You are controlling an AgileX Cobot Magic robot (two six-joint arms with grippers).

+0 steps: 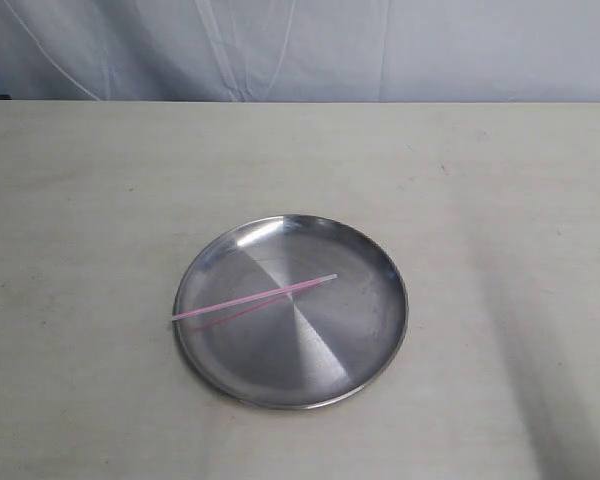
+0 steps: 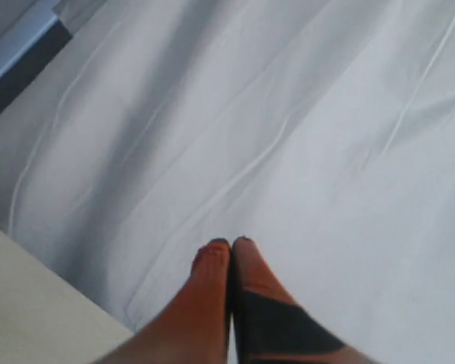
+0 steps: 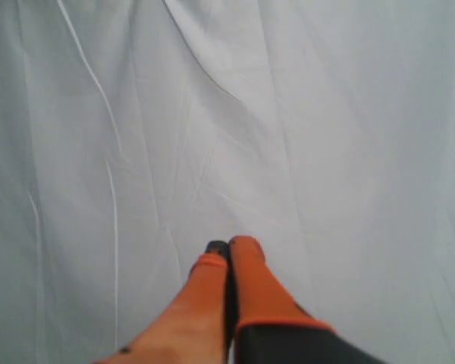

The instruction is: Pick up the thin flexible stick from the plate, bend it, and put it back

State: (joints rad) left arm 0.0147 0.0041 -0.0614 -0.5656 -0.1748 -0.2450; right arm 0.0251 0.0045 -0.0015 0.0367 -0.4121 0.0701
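I need to reach the stick with my left gripper and grip its end over the plate's rim [image 1: 181, 317]. The thin pink stick's other end [image 1: 330, 278] will then stay free to bend.
The round steel plate [image 1: 370, 335] sits on the table, a little toward the front. The thin pink stick [image 1: 255, 297] lies straight on it, one end over the left rim, the other past the plate's middle, in its right half. Neither arm shows in the exterior view. My left gripper [image 2: 231, 244] has its orange fingers pressed together, holding nothing, pointing at white cloth. My right gripper [image 3: 229, 244] is likewise shut and empty, facing the white cloth. Neither wrist view shows the plate or the stick.
A beige table [image 1: 90, 200] carries the plate. A wrinkled white cloth backdrop [image 1: 300, 45] hangs behind its far edge. A corner of the table [image 2: 30, 311] shows in the left wrist view.
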